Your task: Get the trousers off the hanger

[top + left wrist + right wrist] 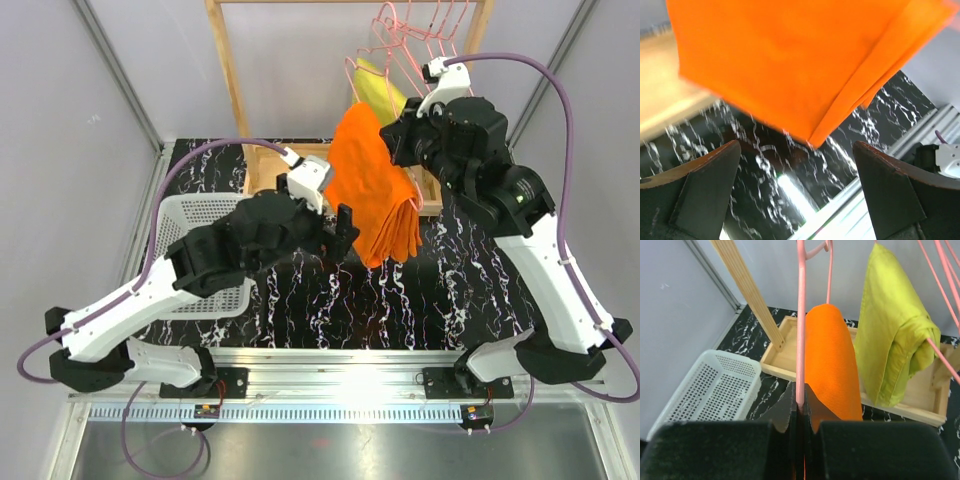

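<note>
The left gripper needs to pull the trousers off the hanger's wire next, so it should pinch the trousers by the edge that faces the left gripper, taking only cloth.
The bright orange trousers [375, 190] hang folded over a thin pink hanger [801, 315], lifted off the rail in mid-air above the table. My right gripper [801, 402] is shut on the hanger's wire, with the trousers [832, 370] draped just left of it. My left gripper [335, 228] is open, its fingers just left of the trousers' lower edge. In the left wrist view the trousers [790, 65] fill the top, above and apart from the two wide-set fingers [705, 185].
A white basket [200, 250] stands on the black marbled table at the left, under the left arm. A wooden rack [225, 60] with a tray base [920, 400] holds a yellow-green garment [892, 335] and several more pink hangers [420, 30].
</note>
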Controlling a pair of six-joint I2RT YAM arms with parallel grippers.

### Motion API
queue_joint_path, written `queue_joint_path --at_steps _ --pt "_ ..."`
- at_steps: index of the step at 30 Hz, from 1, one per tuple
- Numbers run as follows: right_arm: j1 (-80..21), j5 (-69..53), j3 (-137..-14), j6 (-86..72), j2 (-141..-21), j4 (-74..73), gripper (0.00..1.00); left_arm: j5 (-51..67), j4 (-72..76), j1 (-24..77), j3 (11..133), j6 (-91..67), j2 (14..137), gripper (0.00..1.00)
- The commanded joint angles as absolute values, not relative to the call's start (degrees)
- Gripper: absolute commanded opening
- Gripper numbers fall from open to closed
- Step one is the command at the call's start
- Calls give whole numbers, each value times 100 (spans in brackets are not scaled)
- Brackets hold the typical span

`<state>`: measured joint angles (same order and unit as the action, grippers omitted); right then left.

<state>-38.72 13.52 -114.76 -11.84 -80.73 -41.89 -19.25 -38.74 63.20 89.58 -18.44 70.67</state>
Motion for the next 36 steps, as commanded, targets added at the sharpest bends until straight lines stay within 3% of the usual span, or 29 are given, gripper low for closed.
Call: queue_joint_path --at_steps 1,9,13,22,32,36 --pt "-4192 2466 -11470 -1248 -7699 -3260 0 -3381 -2815 6907 9273 -995 7145 99" --pt "-5026 3989 -11838 -1116 -7979 -3681 0 -3919 -2023 7383 8773 -352 7435 99" --pt "-5317 4902 -12050 -1142 -8174 -3700 0 -3631 -1372 7383 8341 -255 7374 99" --pt "-5449 4914 -12348 -1178 -8323 -3805 0 -2944 -476 7383 7647 -536 7014 99" --pt "-5748 4808 -12173 -1520 -8235 -3806 0 -3761 -273 7313 7664 -360 7286 99" --pt "-5827 4851 -12120 -1538 -8191 -3736 0 -3797 -211 7146 7550 -413 7251 91"
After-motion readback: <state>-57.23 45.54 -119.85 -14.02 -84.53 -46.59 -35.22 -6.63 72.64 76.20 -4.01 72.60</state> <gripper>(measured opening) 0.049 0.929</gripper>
